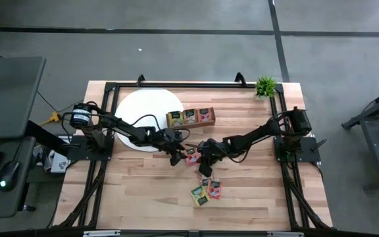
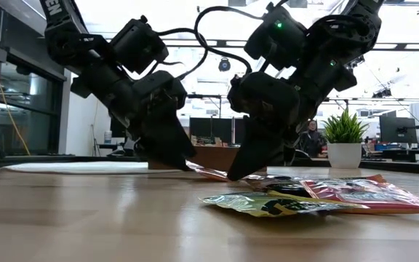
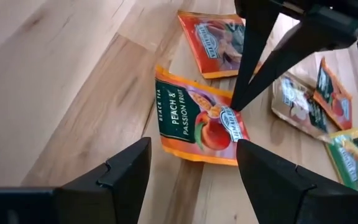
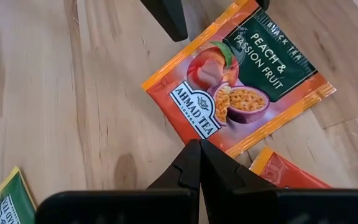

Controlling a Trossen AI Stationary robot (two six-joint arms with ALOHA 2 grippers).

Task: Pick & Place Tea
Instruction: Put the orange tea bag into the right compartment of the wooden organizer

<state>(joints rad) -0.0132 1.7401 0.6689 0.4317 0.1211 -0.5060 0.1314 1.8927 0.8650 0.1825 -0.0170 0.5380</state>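
My left gripper grabs the peach packet by its dark-green Black Tea end (image 1: 187, 155) next, to pick up the tea for placing.
A pink-orange "Peach & Passion Fruit" tea packet (image 3: 197, 118) (image 4: 241, 87) lies flat on the wooden table, near its middle (image 1: 191, 157). My left gripper (image 3: 192, 146) (image 1: 176, 157) is open, tilted down, with its fingers standing at the packet's orange edge by the peach, one near each end; I see no touch. My right gripper (image 4: 199, 144) (image 1: 204, 153) is shut and comes from the opposite side, its tips down at the packet's label end. A second pink packet (image 3: 213, 40) lies flat just beyond. More packets (image 1: 206, 191) lie toward the near edge. My right gripper is shut, and its fingertips (image 3: 235, 106) come slanting down from the table's right onto the packet's edge beside the white brand label (image 4: 194, 112). The packet lies flat on the table under them.
A wooden tray (image 1: 191, 117) holding packets stands on the far side beside a white round plate (image 1: 147, 112). A small potted plant (image 1: 265, 85) sits at the far right corner. Loose green and red packets (image 2: 282, 205) lie nearest the low camera. Both arms' fingers almost meet over one packet.
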